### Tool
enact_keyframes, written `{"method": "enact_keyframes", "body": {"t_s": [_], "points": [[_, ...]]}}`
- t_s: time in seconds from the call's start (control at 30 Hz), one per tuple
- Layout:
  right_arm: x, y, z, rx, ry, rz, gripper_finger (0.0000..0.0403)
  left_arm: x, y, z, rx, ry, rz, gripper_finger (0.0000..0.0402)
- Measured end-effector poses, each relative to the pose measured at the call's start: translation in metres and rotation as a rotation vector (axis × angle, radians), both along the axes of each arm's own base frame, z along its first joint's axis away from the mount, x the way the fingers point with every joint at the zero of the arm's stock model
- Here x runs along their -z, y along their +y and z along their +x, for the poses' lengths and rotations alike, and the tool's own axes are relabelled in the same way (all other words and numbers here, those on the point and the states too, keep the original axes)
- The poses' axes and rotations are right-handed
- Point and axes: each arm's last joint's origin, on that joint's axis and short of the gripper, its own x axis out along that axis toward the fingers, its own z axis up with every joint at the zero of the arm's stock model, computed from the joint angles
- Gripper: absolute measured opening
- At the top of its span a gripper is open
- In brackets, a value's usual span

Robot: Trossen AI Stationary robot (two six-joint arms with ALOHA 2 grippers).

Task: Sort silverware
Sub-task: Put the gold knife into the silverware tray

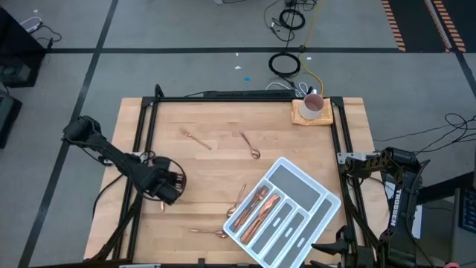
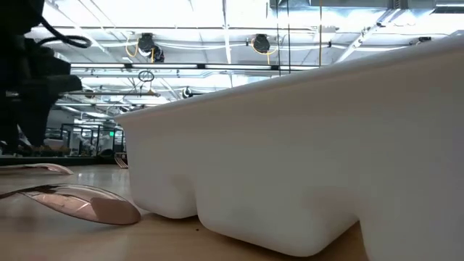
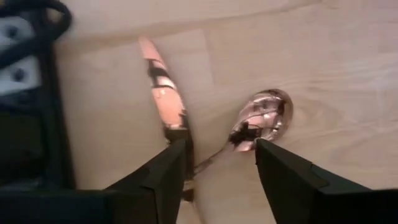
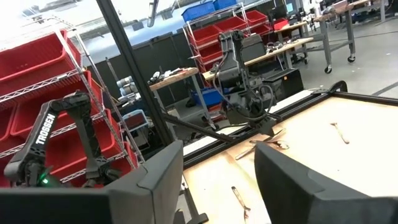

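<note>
The left gripper will grab the copper knife (image 3: 163,87) by its handle next, just below the blade (image 3: 177,137), to sort the silverware.
My left gripper (image 1: 163,195) (image 3: 221,155) hovers open near the table's left edge, over a copper knife (image 3: 163,87) and a copper spoon (image 3: 264,115). The spoon's handle runs between the fingers, and the knife passes under one fingertip (image 3: 174,163). More silverware lies flat on the wood: a fork (image 1: 197,139), a spoon (image 1: 250,146), pieces (image 1: 236,202) beside the tray and a spoon (image 1: 209,232) (image 2: 80,203) near the front edge. Several copper pieces (image 1: 259,208) lie in the white divided tray (image 1: 312,195). My right gripper (image 1: 320,255) (image 4: 217,158) waits open at the right edge. My left gripper comes from above with one fingertip (image 3: 174,163) over the knife's blade (image 3: 177,124), near its handle end. I cannot tell whether it touches the knife. The knife and the spoon both lie flat on the table.
A white mug (image 1: 313,106) stands on a small wooden board at the far right corner. The tray (image 2: 304,145) sits askew at the near right. A black frame (image 1: 223,97) runs along the table's far and side edges. Bare wood lies in the table's middle.
</note>
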Motion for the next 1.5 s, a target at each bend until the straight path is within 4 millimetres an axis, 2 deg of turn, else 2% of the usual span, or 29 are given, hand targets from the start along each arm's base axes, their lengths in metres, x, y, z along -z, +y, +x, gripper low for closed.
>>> {"method": "enact_keyframes", "body": {"t_s": [0.13, 0.27, 0.37, 0.57, 0.93, 1.17, 1.27, 1.37, 1.5], "points": [[0.0, 0.0, 0.0, 0.0, 0.0, 0.002, 0.0189, 0.009, 0.004, -0.008, -0.024, 0.056, 0.0, 0.0216], [0.0, 0.0, 0.0, -0.004, -0.004, 0.022, 0.0188, 0.009, 0.005, -0.01, -0.091, 0.054, 0.004, 0.0217], [0.0, 0.0, 0.0, -0.003, -0.004, 0.022, 0.0188, 0.009, 0.006, -0.008, -0.107, 0.018, 0.033, 0.0217], [0.0, -0.001, 0.002, 0.001, -0.004, 0.022, 0.0188, 0.014, 0.009, -0.005, -0.133, 0.056, 0.054, 0.0217], [0.0, 0.0, 0.002, 0.002, -0.015, 0.055, 0.0187, 0.035, 0.012, 0.006, -0.188, 0.183, 0.06, 0.0217], [0.0, 0.0, 0.002, 0.002, -0.022, 0.078, 0.0187, 0.054, 0.016, 0.011, -0.21, 0.179, 0.011, 0.0217], [-0.001, 0.0, 0.002, 0.003, -0.023, 0.082, 0.0187, 0.055, 0.017, 0.01, -0.246, 0.177, 0.005, 0.0216], [-0.001, 0.0, 0.002, 0.003, -0.024, 0.085, 0.0187, 0.054, 0.017, 0.01, -0.245, 0.167, -0.005, 0.0197], [-0.001, 0.0, 0.002, 0.003, -0.024, 0.085, 0.0187, 0.055, 0.017, 0.013, -0.231, 0.136, 0.002, 0.0131]]}}
